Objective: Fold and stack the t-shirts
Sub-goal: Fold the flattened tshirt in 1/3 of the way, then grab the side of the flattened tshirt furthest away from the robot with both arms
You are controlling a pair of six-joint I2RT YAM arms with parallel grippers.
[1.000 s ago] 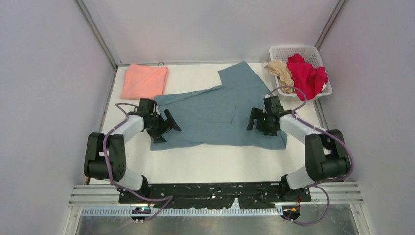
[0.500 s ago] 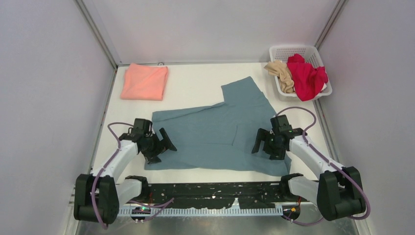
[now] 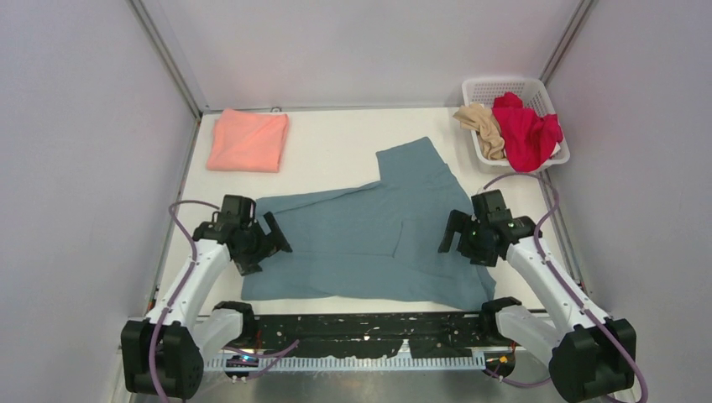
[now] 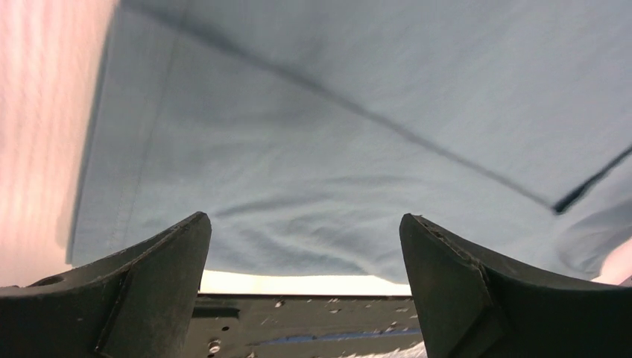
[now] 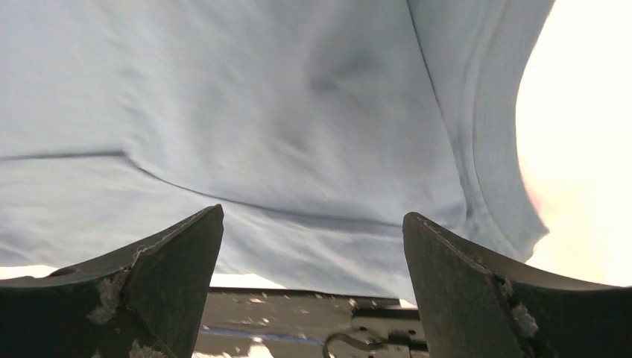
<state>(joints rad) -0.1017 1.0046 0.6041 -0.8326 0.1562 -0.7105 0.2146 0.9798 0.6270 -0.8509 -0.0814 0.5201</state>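
Note:
The slate-blue t-shirt (image 3: 369, 243) needs to be folded toward its near edge, so my left gripper will grab the t-shirt's back corner on that side next.
The large slate-blue t-shirt (image 3: 369, 243) lies spread flat across the middle of the table, one sleeve pointing to the back. My left gripper (image 3: 267, 246) is open and empty over the shirt's left edge. My right gripper (image 3: 463, 245) is open and empty over its right edge. The left wrist view shows the blue cloth (image 4: 335, 134) beyond the open left gripper (image 4: 302, 218). The right wrist view shows the blue cloth (image 5: 261, 112) beyond the open right gripper (image 5: 313, 213). The salmon-pink shirt (image 3: 248, 140) lies folded at the back left. The red shirt (image 3: 527, 130) and the beige shirt (image 3: 481, 124) sit in the basket.
The white lattice basket (image 3: 504, 84) stands at the back right corner. Grey walls close in the table on the left, right and back. The black mounting rail (image 3: 369, 332) runs along the near edge, just below the shirt's hem.
Both arms have drawn back toward the near edge. The blue shirt has slid nearer with them, its hem now close to the rail. Both grippers have stayed open.

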